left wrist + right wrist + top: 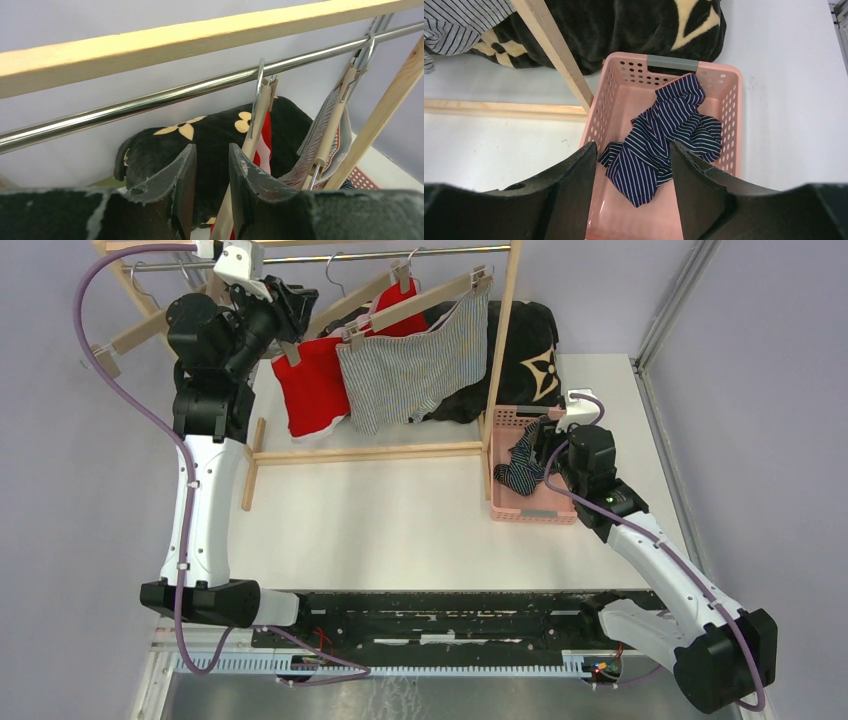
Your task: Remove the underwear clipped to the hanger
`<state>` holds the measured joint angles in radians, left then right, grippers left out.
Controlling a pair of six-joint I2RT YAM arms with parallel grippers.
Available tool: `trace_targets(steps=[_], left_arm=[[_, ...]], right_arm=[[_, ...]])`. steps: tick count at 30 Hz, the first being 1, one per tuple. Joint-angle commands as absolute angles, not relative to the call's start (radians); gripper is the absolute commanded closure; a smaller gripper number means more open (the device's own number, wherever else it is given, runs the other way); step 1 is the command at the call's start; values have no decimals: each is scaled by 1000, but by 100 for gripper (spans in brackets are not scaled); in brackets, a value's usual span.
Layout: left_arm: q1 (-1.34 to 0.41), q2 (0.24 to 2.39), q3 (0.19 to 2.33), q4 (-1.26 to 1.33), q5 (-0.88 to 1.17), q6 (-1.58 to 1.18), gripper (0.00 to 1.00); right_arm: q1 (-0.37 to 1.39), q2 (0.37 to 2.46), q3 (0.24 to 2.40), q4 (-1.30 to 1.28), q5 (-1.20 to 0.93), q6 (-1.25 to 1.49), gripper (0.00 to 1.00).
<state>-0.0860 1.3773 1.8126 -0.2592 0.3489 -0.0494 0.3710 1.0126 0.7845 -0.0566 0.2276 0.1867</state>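
My left gripper grabs the red underwear's hanger by the near end of its wooden bar [226,214] next, leaving hook and clips free for removing the underwear.
Red underwear [315,390] and grey-and-white pinstriped underwear [420,365] hang clipped to wooden hangers [420,302] on the rack's metal rail [330,262]. My left gripper [285,310] is raised at the left end of the red pair's hanger. In the left wrist view it [212,155] is open by a narrow gap with nothing in its grip; the hanger [265,95] runs down behind the right finger, its near end showing between the fingers. Navy striped underwear [669,135] lies loose in the pink basket [734,100]. My right gripper [634,150] hovers open above it.
A wooden rack frame [505,350] stands on the white table, its base bar [365,453] running across. The black floral cushion [525,350] lies behind the rack. The pink basket [530,515] sits beside the rack's right post. A metal rail [150,100] crosses under the top beam.
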Motion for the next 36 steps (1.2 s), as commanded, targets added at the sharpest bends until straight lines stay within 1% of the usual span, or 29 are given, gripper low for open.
trace_targets(steps=[1,20,31,32,33,36], left_arm=[[-91,1379,1846,-264,323,11,63],[-155,1395,1761,-325,337,78,63],[-163,1350,1698,-269,341,62,62],[-163,1351,1702,-274,341,65,64],[-163,1354,1707,-280,341,68,69],[-163,1363,1713,-290,336,72,87]], right_arm=[[373,1007,783,4,210,196,37],[378,993,770,14,209,190,37],[380,998,771,16,199,188,36],[379,996,770,16,202,187,36],[380,994,770,16,202,188,36],[380,994,770,15,197,189,36]])
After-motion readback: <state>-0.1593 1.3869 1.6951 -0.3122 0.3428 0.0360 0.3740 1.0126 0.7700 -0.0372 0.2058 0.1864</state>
